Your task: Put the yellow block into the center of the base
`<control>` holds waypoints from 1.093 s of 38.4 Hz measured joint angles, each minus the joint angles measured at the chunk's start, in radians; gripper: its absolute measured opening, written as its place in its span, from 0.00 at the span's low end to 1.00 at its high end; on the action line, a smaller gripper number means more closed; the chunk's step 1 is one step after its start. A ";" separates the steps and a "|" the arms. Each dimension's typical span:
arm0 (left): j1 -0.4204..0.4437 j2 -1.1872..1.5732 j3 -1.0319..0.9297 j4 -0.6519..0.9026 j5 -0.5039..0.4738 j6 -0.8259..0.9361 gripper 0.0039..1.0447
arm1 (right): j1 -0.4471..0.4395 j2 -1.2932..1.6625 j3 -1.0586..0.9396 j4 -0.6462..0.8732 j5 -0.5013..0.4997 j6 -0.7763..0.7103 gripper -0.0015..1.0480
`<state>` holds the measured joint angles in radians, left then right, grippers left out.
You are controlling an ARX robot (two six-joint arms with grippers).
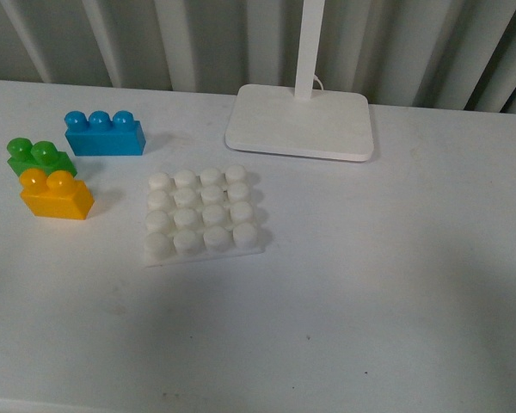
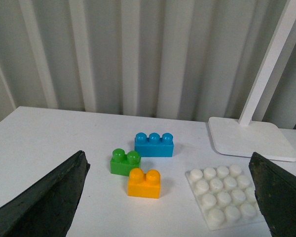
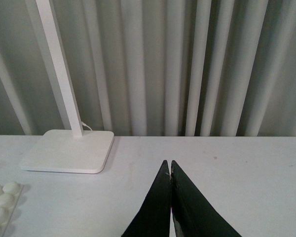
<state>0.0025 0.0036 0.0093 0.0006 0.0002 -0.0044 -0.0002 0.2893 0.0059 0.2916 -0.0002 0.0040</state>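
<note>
My left gripper is going to pick up the yellow block [image 1: 56,196] by its short ends next, so that the block can go into the base center.
The yellow block [image 1: 56,196] is a small orange-yellow two-stud brick on the white table at the left, touching the green brick [image 1: 39,157] behind it. It also shows in the left wrist view [image 2: 144,183]. The base [image 1: 203,216] is a white square plate with a 4x4 stud grid, to the right of the yellow block; it also shows in the left wrist view [image 2: 226,197] and at the edge of the right wrist view [image 3: 1,206]. My left gripper [image 2: 170,197] is open, its black fingers spread wide above the block and base. My right gripper [image 3: 169,163] is shut and empty over bare table. Neither arm shows in the front view.
A blue three-stud brick [image 1: 104,133] lies behind the green brick. A white lamp foot [image 1: 301,122] with a pole [image 1: 310,43] stands behind the base, near a grey pleated curtain. The table's front edge runs along the bottom of the front view.
</note>
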 joint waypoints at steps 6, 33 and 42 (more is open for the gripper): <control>0.000 0.000 0.000 0.000 0.000 0.000 0.94 | 0.000 -0.055 0.000 -0.054 0.000 0.000 0.01; 0.000 0.000 0.000 0.000 0.000 0.000 0.94 | 0.000 -0.285 0.000 -0.290 0.000 -0.002 0.19; 0.022 0.147 0.055 -0.079 0.159 -0.054 0.94 | 0.000 -0.285 0.000 -0.290 0.000 -0.002 0.58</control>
<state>0.0246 0.1505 0.0643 -0.0780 0.1593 -0.0582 -0.0002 0.0044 0.0063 0.0017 -0.0006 0.0021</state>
